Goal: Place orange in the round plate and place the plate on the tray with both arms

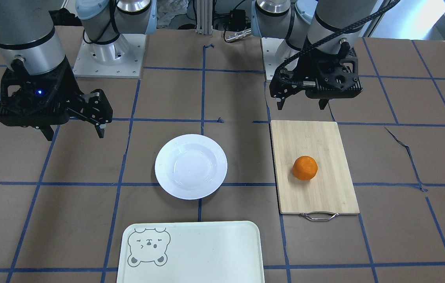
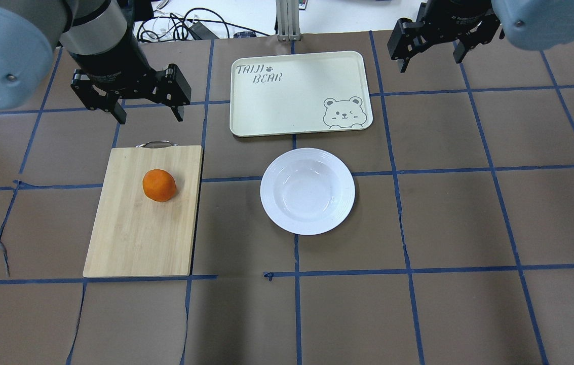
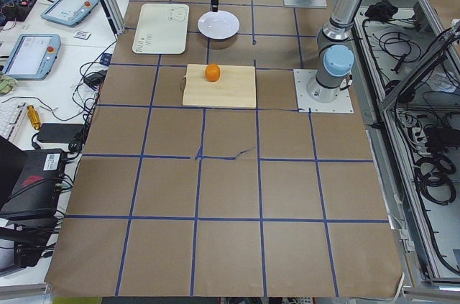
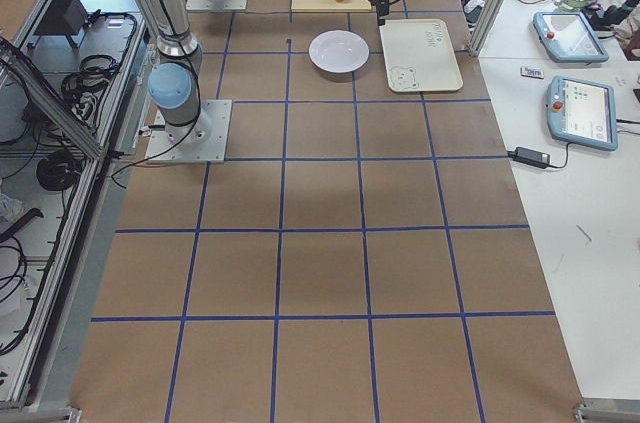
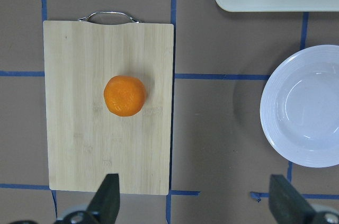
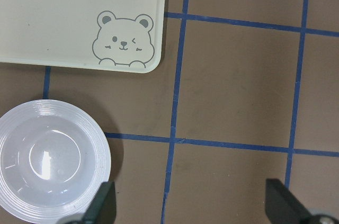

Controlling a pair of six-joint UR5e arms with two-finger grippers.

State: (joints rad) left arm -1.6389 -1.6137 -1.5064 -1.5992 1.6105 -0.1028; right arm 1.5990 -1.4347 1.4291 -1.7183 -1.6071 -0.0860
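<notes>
I should pick up the orange by its round sides next, with my left gripper. Then it can go in the round plate.
The orange lies on a bamboo cutting board, also seen from the left wrist and from the front. The round white plate sits empty mid-table, right of the board. Just beyond it lies the cream tray with its bear drawing, nothing on it. My left gripper hangs open above the board's right edge, holding nothing. My right gripper hangs open beyond the tray's right corner, well apart from the plate. Both grippers are high above the table.
The cutting board has a metal handle toward the far side. Brown paper with blue tape lines covers the table, torn at the left. Arm bases stand at the robot's edge. Tablets and cables lie on side benches.
</notes>
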